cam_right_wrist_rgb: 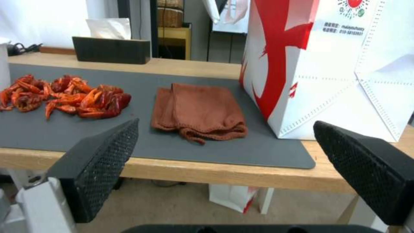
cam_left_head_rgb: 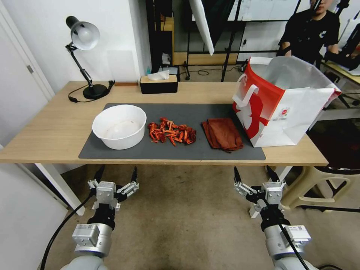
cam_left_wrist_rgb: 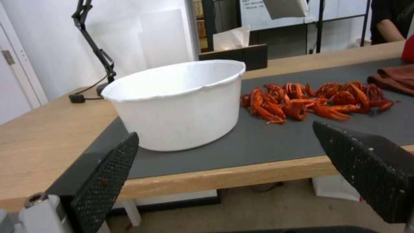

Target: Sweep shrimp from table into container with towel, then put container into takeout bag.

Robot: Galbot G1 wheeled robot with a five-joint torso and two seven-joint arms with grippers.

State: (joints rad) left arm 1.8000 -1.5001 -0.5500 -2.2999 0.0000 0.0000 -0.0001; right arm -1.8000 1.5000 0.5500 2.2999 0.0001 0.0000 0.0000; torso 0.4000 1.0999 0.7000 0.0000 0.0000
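The container's wide round body point(cam_left_head_rgb: 120, 141) is too broad for my fingers, so my left gripper will next grab the white container by its thin rim point(cam_left_head_rgb: 93, 126).
A pile of red-orange crayfish point(cam_left_head_rgb: 171, 134) point(cam_left_wrist_rgb: 310, 101) point(cam_right_wrist_rgb: 64, 95) lies on the dark grey mat in the middle of the light-wood table point(cam_left_head_rgb: 48, 127). The white round container point(cam_left_head_rgb: 119, 126) point(cam_left_wrist_rgb: 179, 103) stands just left of the pile. A folded rust-red towel point(cam_left_head_rgb: 222, 133) point(cam_right_wrist_rgb: 199, 110) lies to the right of the crayfish. The takeout bag point(cam_left_head_rgb: 281, 105) point(cam_right_wrist_rgb: 341, 64), white with a red panel, stands upright and open at the table's right end. My left gripper point(cam_left_head_rgb: 115, 175) point(cam_left_wrist_rgb: 224, 168) and right gripper point(cam_left_head_rgb: 252, 174) point(cam_right_wrist_rgb: 224, 168) hang open in front of the table's front edge, holding nothing.
A black desk lamp point(cam_left_head_rgb: 84, 56) stands at the back left with its cable on the wood. A black tissue box point(cam_left_head_rgb: 158, 84) sits at the back centre. A beige plastic stool point(cam_left_head_rgb: 318, 187) stands on the floor at the right.
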